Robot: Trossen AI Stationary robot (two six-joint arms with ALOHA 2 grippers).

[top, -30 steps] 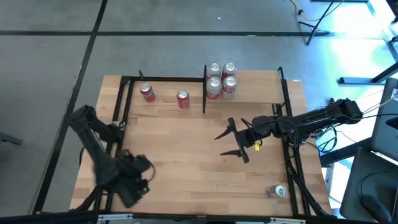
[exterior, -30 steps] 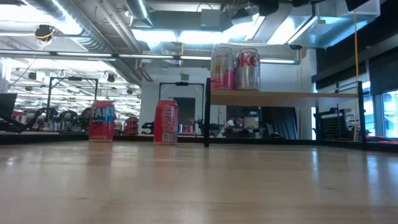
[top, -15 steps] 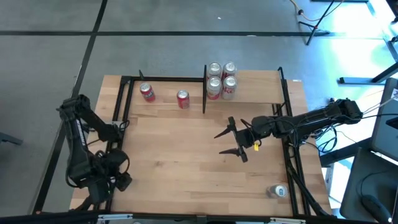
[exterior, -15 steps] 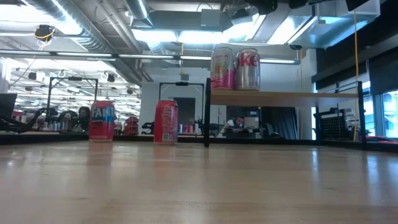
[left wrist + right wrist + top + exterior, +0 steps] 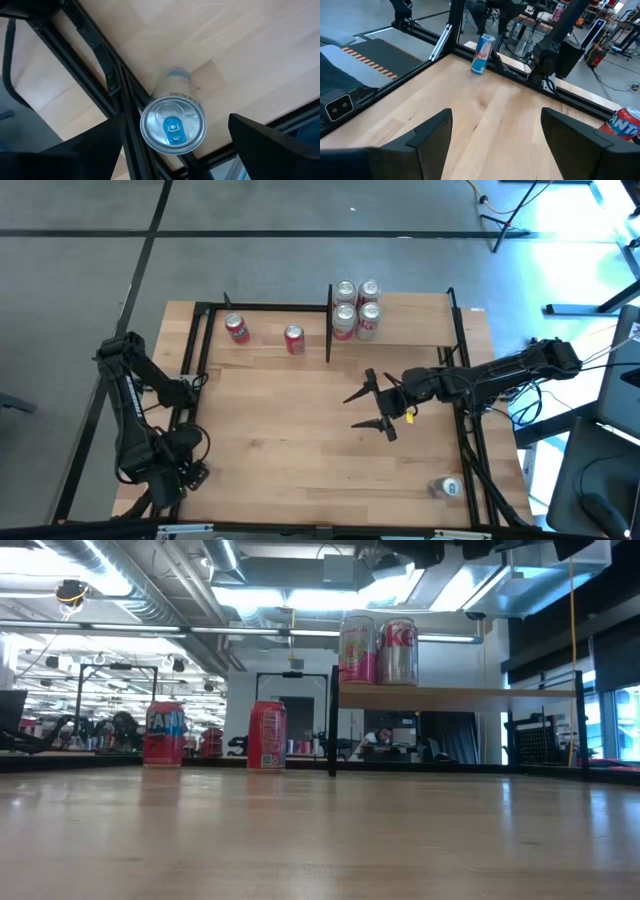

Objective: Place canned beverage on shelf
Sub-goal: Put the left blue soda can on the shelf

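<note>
The slim blue-and-silver can must get to the shelf, so I next pick it up with my left gripper by its side below the can's top rim (image 5: 182,95).
A slim blue-and-silver can (image 5: 173,124) stands upright on the tabletop in the near left corner, against the black frame rail. It also shows in the right wrist view (image 5: 483,54). My left gripper (image 5: 177,119) points down above it, open, one finger on either side of its top and clear of it. In the high view the left arm (image 5: 165,465) hides the can. The shelf (image 5: 415,330) is at the far right and bears several cans (image 5: 356,306). My right gripper (image 5: 358,411) hangs open over the table's middle, holding nothing.
Two red cans (image 5: 237,328) (image 5: 294,339) stand on the tabletop at the far left. A silver can (image 5: 447,487) sits near the near right corner. Black frame rails (image 5: 195,360) run along the table's edges, and a post (image 5: 329,320) stands at the shelf's left end.
My left gripper has swung toward the table's left edge into the near left corner, sinking a little and rolling about its own axis, and has nearly come to rest. It has stayed open. The right arm has kept still.
</note>
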